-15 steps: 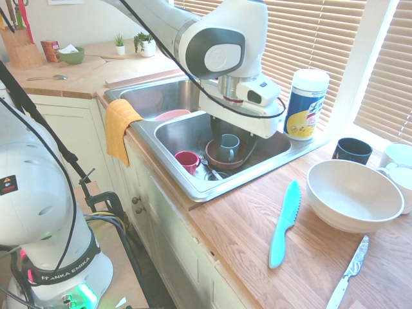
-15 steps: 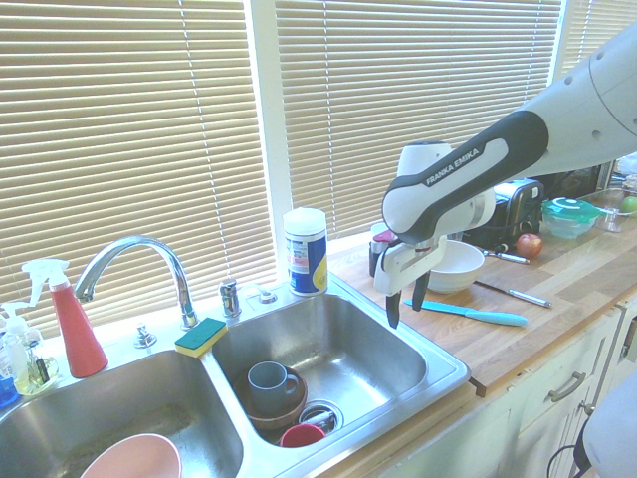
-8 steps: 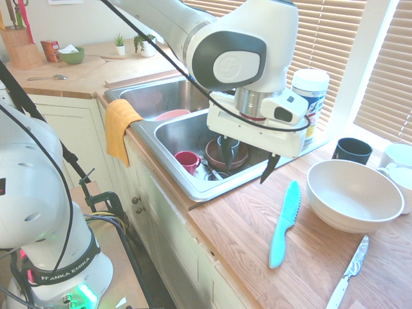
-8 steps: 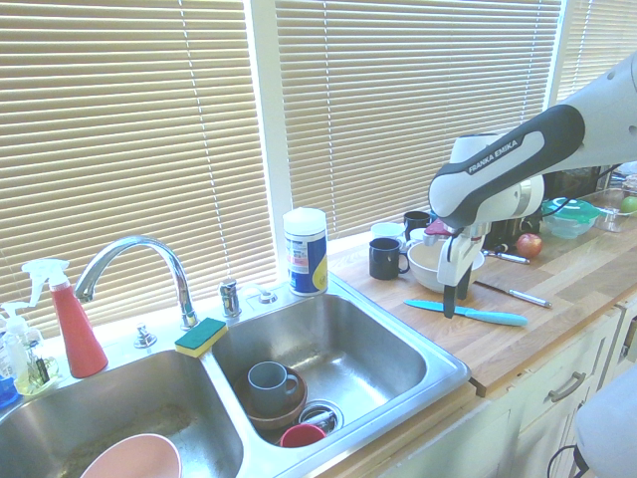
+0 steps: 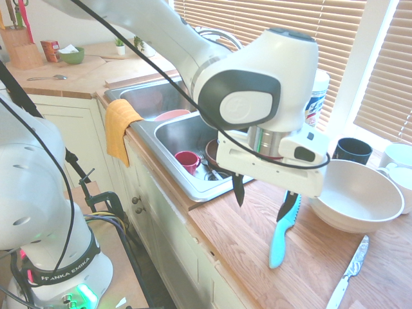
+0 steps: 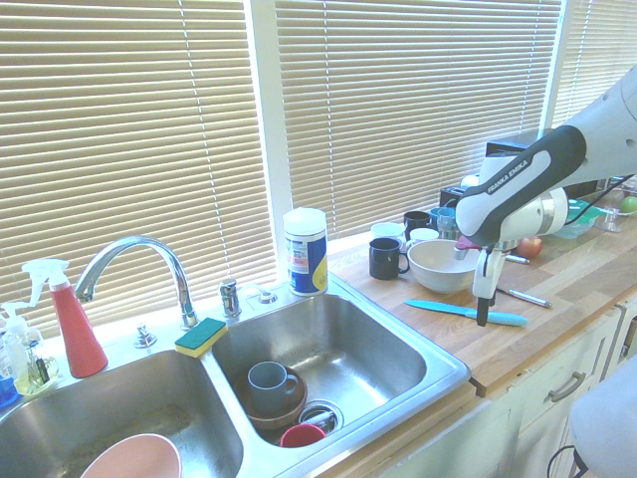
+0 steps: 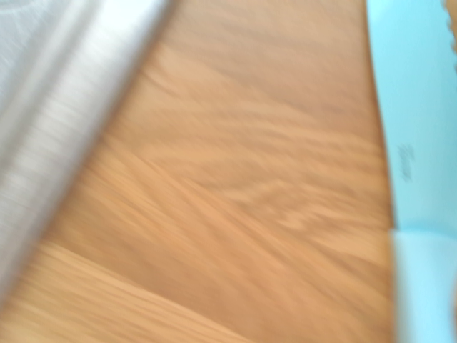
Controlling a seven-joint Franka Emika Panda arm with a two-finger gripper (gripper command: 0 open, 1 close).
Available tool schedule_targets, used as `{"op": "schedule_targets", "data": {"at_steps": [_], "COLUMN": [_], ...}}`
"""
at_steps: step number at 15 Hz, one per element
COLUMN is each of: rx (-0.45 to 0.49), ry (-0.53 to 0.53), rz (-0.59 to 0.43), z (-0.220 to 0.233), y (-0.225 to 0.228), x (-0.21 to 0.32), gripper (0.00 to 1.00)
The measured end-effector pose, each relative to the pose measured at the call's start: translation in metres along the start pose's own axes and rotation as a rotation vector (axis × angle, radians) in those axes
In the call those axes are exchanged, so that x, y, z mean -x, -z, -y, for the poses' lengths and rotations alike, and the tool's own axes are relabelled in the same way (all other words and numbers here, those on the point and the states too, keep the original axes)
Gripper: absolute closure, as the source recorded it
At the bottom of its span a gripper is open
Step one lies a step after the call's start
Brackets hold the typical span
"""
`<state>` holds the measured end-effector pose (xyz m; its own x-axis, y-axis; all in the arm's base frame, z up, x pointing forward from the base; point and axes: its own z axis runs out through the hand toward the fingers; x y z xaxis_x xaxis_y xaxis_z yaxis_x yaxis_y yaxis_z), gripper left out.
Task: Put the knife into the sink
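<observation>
I should use my gripper to pick up the knife by its smooth turquoise handle [image 6: 506,319] next, because the knife's serrated blade [image 6: 436,307] lies bare on the counter.
The turquoise knife [image 5: 279,241] lies flat on the wooden counter between the sink [image 5: 168,132] and a white bowl; in the second exterior view the knife [image 6: 453,310] points toward the basin [image 6: 363,344]. My gripper [image 5: 262,199] hangs open just above the counter. One finger is on the sink side. The other finger [image 5: 285,210] stands in front of the knife's middle, hiding part of the blade. Nothing is held. The wrist view shows the knife [image 7: 414,143] close by along one edge and the sink rim [image 7: 64,107] along the other, both blurred.
A white bowl [image 5: 354,193] sits just beyond the knife, a silver knife [image 5: 347,273] and a black mug [image 5: 352,149] near it. The basin holds a grey mug in a brown bowl [image 6: 271,386] and a red cup [image 5: 187,159]. A wipes canister [image 6: 306,251] stands behind the sink.
The arm has swung away from the sink basin further out over the counter toward the knife and come down only a little. The jaws stayed open.
</observation>
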<state>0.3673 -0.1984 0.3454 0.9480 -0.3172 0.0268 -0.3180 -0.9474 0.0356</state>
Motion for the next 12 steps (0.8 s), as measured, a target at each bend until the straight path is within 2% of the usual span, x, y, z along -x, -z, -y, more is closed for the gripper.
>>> {"op": "schedule_targets", "data": {"at_steps": [4,12], "rx": [0.011,-0.004], "ry": [-0.004,0.004], "rz": [0.017,0.010], "z": [-0.027,-0.014], "y": [-0.022,-0.023], "x": [-0.014,-0.029], "gripper": [0.00,0.00]}}
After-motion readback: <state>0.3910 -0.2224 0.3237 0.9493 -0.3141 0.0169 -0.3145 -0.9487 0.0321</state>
